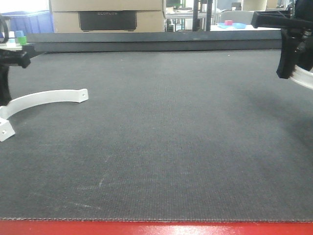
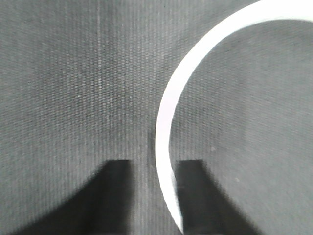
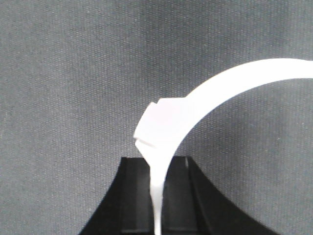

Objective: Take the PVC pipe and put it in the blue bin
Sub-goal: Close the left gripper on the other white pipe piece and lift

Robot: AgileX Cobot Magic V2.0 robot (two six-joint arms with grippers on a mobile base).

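Note:
My left gripper grips the curved band (image 1: 19, 104) of the PVC pipe next, to get the pipe into the blue bin.
The plastic strip (image 3: 220, 85), a tight white half-ring with a squared tab, is clamped by my right gripper (image 3: 156, 164), which is shut on the ring just below the tab. From the front, that gripper (image 1: 286, 73) hangs above the table at the far right, with the strip (image 1: 304, 77) sticking out past it. My left gripper (image 1: 4, 100) is low at the far left and open (image 2: 154, 166). A longer thin white arc (image 2: 168, 112) runs between its fingers, close to the right one. A blue bin (image 1: 34, 22) stands beyond the table's far-left edge.
The long white arc (image 1: 44, 98) with holed end tabs lies on the dark mat (image 1: 161, 147) at the left. A red strip (image 1: 156, 228) marks the near table edge. A raised lip (image 1: 156, 44) closes the far edge, with cardboard boxes (image 1: 107, 17) behind it.

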